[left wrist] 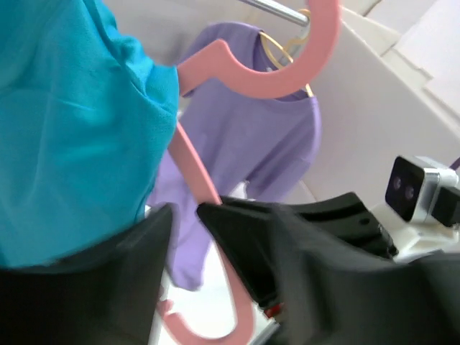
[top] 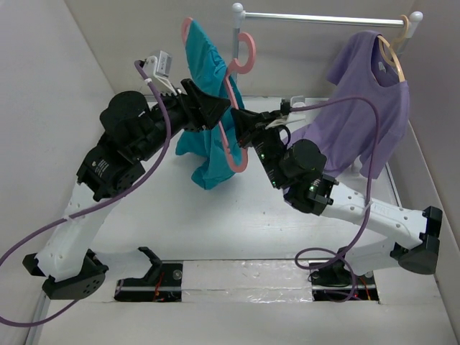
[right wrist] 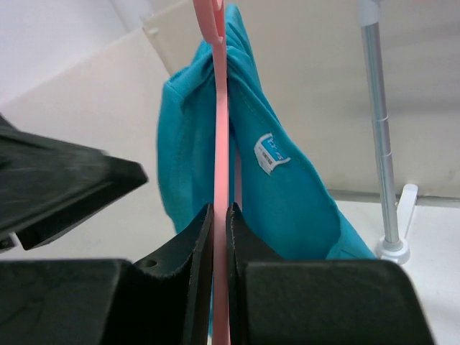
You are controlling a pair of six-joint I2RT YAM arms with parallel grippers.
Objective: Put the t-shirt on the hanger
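My left gripper grabs the teal t-shirt point(top: 205, 151) next where it drapes over the hanger's upper arm point(top: 215, 66), to leave the lower arm free for dressing.
The pink hanger point(top: 248, 54) hangs in the air, tilted steeply, hook up near the rail. The teal t-shirt point(top: 205, 151) is draped over its upper arm and hangs down below it. My right gripper point(top: 246, 134) is shut on the hanger's lower arm; the right wrist view shows the jaws point(right wrist: 221, 208) pressed on the thin pink bar point(right wrist: 220, 108), with the t-shirt point(right wrist: 287, 187) behind. My left gripper point(top: 218, 111) is beside the t-shirt. In the left wrist view its fingers point(left wrist: 185, 212) stand slightly apart, with the t-shirt point(left wrist: 72, 122) beyond the left finger and the hanger point(left wrist: 273, 79) passing behind.
A lilac-purple t-shirt point(top: 359, 122) on a wooden hanger point(top: 395, 54) hangs from the metal rail point(top: 323, 18) at the back right. The rail's post point(right wrist: 381, 144) stands just behind the t-shirt. White walls enclose the table on the left, back and right.
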